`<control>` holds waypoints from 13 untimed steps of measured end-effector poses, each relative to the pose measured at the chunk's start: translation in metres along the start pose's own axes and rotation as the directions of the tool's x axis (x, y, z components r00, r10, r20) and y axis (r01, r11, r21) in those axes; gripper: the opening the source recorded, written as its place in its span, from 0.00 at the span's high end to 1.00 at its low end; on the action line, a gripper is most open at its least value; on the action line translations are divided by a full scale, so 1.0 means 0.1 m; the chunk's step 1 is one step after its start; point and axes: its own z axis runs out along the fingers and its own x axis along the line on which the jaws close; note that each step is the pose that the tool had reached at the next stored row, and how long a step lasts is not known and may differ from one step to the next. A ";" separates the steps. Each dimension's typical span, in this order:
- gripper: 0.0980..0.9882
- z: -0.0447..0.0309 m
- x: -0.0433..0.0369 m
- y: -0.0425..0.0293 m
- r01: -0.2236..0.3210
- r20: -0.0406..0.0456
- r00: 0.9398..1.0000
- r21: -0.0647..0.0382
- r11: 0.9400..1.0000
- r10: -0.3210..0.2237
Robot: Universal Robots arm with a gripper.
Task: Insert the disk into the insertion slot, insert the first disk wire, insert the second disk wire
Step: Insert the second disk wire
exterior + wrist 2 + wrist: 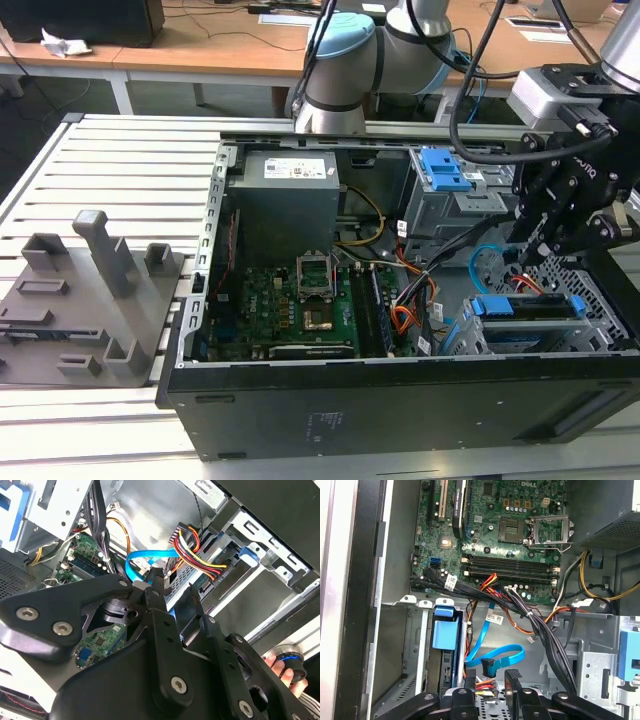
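The light blue cable will go into the disk as the second disk wire, so my gripper will pick it up by its dark plug next.
The disk sits in its blue frame inside the insertion slot, the grey perforated cage at the exterior view's right; the blue frame end also faces the first wrist camera. My gripper hangs just above the cage, open. The first disk wire, a red, orange and yellow bundle, ends in a dark plug seated against the disk's back. The second disk wire loops light blue, and its dark plug lies loose just off my gripper, beside one fingertip.
The open computer case holds a green motherboard, a power supply and a taller grey cage with blue latches. Black cable bundles run across close to my gripper. A grey fixture plate lies on the slatted table.
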 end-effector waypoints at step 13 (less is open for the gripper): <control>0.55 0.002 -0.002 0.048 0.018 -0.013 1.000 -0.002 1.000 -0.018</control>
